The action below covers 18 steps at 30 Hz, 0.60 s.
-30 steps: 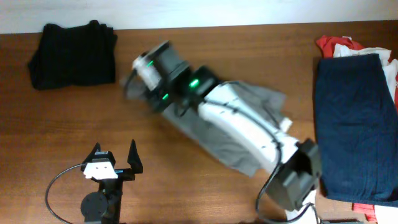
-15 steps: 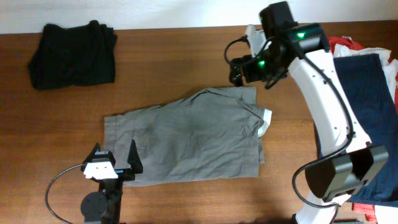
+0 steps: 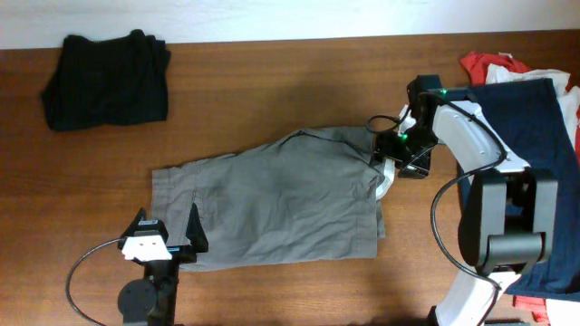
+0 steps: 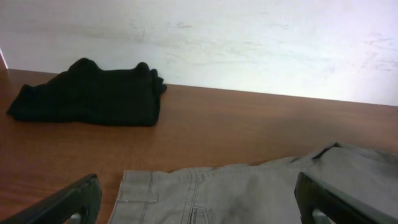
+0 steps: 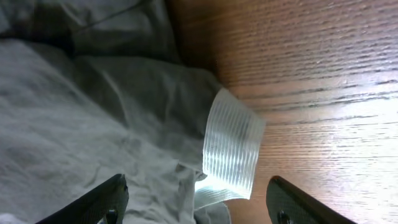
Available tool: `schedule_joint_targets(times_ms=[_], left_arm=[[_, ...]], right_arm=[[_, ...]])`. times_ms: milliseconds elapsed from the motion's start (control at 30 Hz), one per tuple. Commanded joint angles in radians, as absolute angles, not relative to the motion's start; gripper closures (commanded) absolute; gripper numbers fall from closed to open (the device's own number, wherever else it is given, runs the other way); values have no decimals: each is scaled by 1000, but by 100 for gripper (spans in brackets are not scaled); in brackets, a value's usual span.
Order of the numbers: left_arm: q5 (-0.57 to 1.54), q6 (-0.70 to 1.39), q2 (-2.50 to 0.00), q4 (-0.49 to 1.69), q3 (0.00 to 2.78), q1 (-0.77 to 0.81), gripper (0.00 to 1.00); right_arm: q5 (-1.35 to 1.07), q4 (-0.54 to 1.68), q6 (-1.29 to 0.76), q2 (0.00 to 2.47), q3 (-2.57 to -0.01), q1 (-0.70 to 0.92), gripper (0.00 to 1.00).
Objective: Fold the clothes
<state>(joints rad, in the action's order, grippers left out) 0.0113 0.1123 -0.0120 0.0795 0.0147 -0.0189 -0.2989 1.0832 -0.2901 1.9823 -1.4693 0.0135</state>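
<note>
The robot's left gripper next needs to grab the grey shorts (image 3: 272,199) by the far corner of the waistband, to fold that end of the shorts over the rest.
The grey shorts (image 3: 272,199) lie spread flat in the middle of the table, with white pocket lining (image 3: 388,177) poking out at their right edge. My right gripper (image 3: 399,161) hovers low over that edge. In the right wrist view its open gripper (image 5: 199,208) straddles the white lining (image 5: 230,146) and the crumpled grey fabric (image 5: 93,106), gripping neither. My left gripper (image 3: 166,234) rests open at the shorts' lower left corner. In the left wrist view the open gripper (image 4: 199,211) frames the shorts' waistband (image 4: 249,193).
A folded black garment (image 3: 107,80) lies at the far left, also seen as the black garment (image 4: 87,93). Navy shorts (image 3: 517,172) lie on red and white pieces (image 3: 485,65) at the right edge, beside the right arm.
The right arm drew the shorts out flat, let go, swung up to the far right, then came down to the shorts' right edge. The left arm has not moved.
</note>
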Motion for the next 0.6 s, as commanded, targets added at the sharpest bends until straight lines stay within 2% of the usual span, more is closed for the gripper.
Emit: schedule_joint_targets(times_ms=[0, 100, 133, 200, 233, 300, 333, 400, 433, 467, 567], left_arm=[[18, 99, -7, 83, 9, -22, 1], [17, 99, -7, 83, 9, -22, 1], [12, 99, -7, 83, 9, -22, 1], [10, 99, -7, 83, 9, -22, 1], [10, 99, -7, 83, 9, -22, 1], [10, 99, -7, 83, 9, -22, 1], [10, 99, -7, 83, 9, -22, 1], [10, 99, -7, 83, 9, -22, 1], [11, 99, -7, 83, 9, -22, 1], [11, 99, -7, 83, 9, -22, 1], [11, 100, -7, 77, 9, -22, 1]], right_arm=[[-311, 1043, -305, 1989, -1460, 13, 25], [-311, 992, -305, 1989, -1460, 13, 50], [-311, 989, -305, 1989, -1460, 13, 51], [-311, 987, -305, 1989, -1460, 14, 30], [-311, 986, -305, 1989, -1460, 14, 27], [-311, 971, -308, 2001, -1460, 14, 27], [-313, 964, -324, 2012, -1460, 14, 35], [-327, 956, -324, 2021, -1460, 14, 62], [-327, 952, -324, 2021, -1460, 14, 93], [-332, 953, -340, 2020, -1468, 12, 96], [-332, 995, -334, 2020, -1622, 3, 96]])
